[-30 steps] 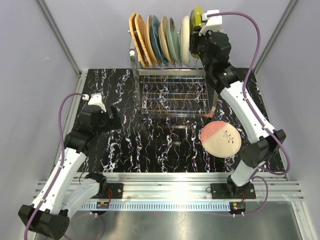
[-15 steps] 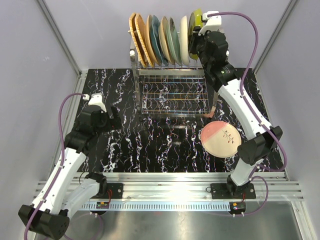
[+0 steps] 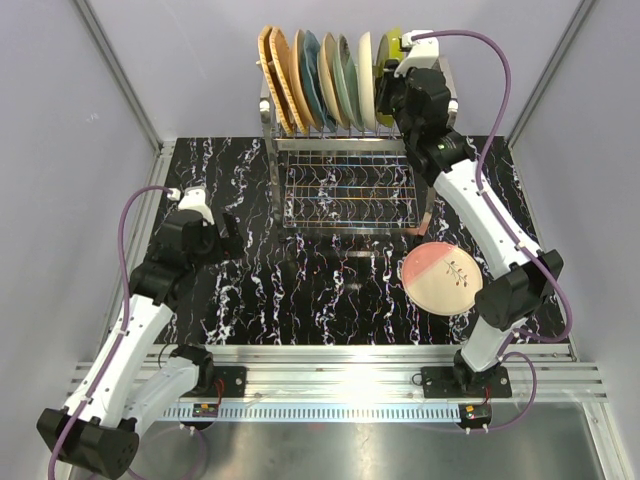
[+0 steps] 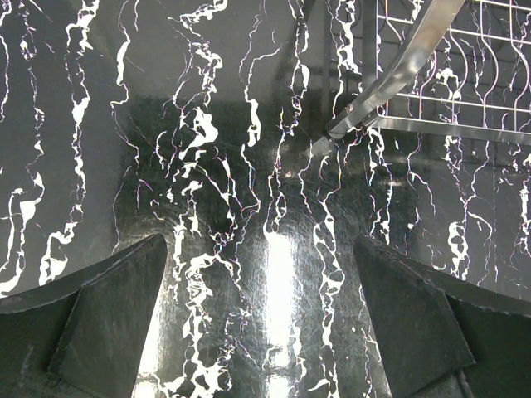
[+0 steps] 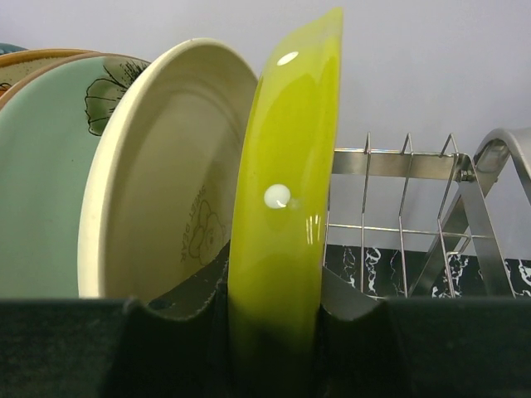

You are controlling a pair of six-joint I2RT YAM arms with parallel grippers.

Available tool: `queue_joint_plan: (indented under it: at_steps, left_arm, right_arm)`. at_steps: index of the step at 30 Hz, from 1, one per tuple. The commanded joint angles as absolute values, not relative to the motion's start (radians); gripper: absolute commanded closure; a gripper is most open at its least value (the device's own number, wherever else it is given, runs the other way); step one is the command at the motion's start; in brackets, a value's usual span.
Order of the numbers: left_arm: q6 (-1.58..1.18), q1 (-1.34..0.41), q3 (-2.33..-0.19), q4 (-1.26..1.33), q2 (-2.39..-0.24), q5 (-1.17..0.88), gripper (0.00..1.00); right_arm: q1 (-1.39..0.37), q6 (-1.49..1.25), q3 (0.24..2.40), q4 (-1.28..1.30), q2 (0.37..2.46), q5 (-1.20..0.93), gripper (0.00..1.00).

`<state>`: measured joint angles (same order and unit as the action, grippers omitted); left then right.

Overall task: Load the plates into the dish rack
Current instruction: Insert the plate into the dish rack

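The yellow-green dotted plate (image 5: 286,215) stands on edge in the dish rack's top wires beside the cream plate and would stay there, so my right gripper is ready to open now.
The dish rack (image 3: 345,185) stands at the back of the table with several plates upright in its top tines. My right gripper (image 5: 274,286) is shut on the rim of a yellow-green dotted plate (image 5: 286,215), held on edge at the row's right end (image 3: 393,42), beside a cream plate (image 5: 162,182). Bare tines (image 5: 406,207) show to its right. A pink-edged cream plate (image 3: 441,277) lies flat on the table at front right. My left gripper (image 4: 261,274) hangs open over bare table, left of the rack's leg (image 4: 390,83).
The table is black marble-patterned (image 3: 300,290), enclosed by grey walls. The rack's lower grid shelf (image 3: 345,195) holds nothing. An aluminium rail (image 3: 330,375) carries both arm bases along the near edge.
My right arm has moved the yellow-green plate slightly left and down, closer to the cream plate in the row. The left arm has not moved.
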<state>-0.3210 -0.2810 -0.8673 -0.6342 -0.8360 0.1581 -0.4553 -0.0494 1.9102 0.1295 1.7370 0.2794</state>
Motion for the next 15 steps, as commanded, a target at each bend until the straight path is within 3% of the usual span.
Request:
queue_joint_plan:
  at_steps: [1,2,6,12,14,15]
  left_arm:
    - [-0.307,-0.276,-0.868,-0.592,-0.844,0.141,0.01]
    - [-0.307,-0.276,-0.867,-0.592,-0.844,0.143,0.01]
    - [-0.307,-0.276,-0.865,-0.591,-0.844,0.143,0.01]
    - [-0.307,-0.276,-0.867,-0.594,-0.848,0.143,0.01]
    - [-0.307,-0.276,-0.867,-0.595,-0.850,0.143,0.01]
    - [-0.307,-0.276,-0.867,-0.594,-0.848,0.143,0.01]
  right_arm:
    - [-0.448,-0.040,1.910,-0.031,1.715,0.298,0.92]
    - [-0.449,-0.040,1.907,-0.032,1.713,0.295,0.86]
    - [-0.448,-0.044,1.902,-0.031,1.721,0.288,0.83]
    - [-0.448,-0.041,1.905,-0.018,1.726,0.284,0.68]
    - [-0.446,-0.040,1.907,-0.015,1.723,0.279,0.55]
    - [-0.449,-0.038,1.907,-0.014,1.724,0.281,0.54]
